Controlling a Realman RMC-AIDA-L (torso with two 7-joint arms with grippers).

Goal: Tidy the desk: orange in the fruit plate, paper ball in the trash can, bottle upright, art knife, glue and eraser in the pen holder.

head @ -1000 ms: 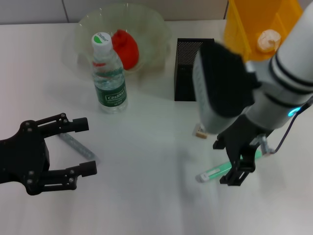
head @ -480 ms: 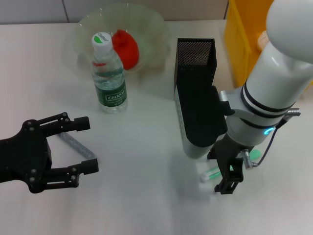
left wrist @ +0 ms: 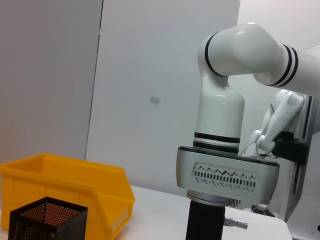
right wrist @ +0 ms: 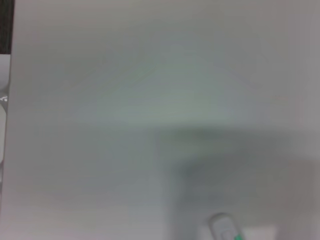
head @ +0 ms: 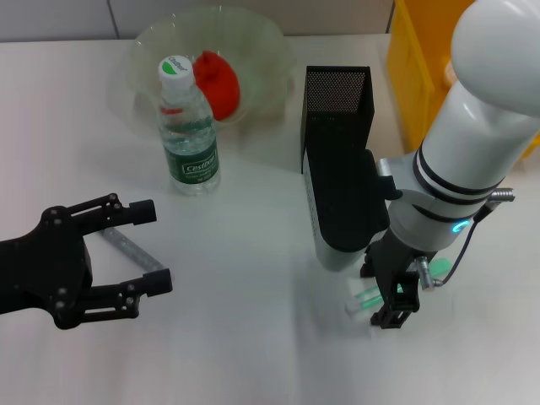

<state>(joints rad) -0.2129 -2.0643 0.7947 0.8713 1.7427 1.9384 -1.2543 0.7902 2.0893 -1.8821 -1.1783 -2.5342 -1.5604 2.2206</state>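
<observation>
I need to close my right gripper on the art knife now. My fingers reach down beside the green art knife's middle (head: 368,298) in the head view, so they would hold the knife.
The green-and-white art knife (head: 364,297) lies on the table at the front right. My right gripper (head: 384,293) is down over it, open, with one black finger on each side; its wrist hides the eraser. The art knife's tip shows in the right wrist view (right wrist: 225,227). My left gripper (head: 150,246) is open at the front left, and the grey glue stick (head: 126,246) lies between its fingers. The orange (head: 215,80) sits in the fruit plate (head: 152,42). The bottle (head: 187,126) stands upright in front of the plate. The pen holder (head: 336,110) stands at the back centre.
The yellow trash can (head: 418,59) stands at the back right, partly behind my right arm, and the paper ball is hidden there. The left wrist view shows the trash can (left wrist: 65,185), the pen holder (left wrist: 47,220) and my right arm.
My right arm has swung left and down over the art knife, and its wrist now covers the eraser. The left gripper has stayed in place.
</observation>
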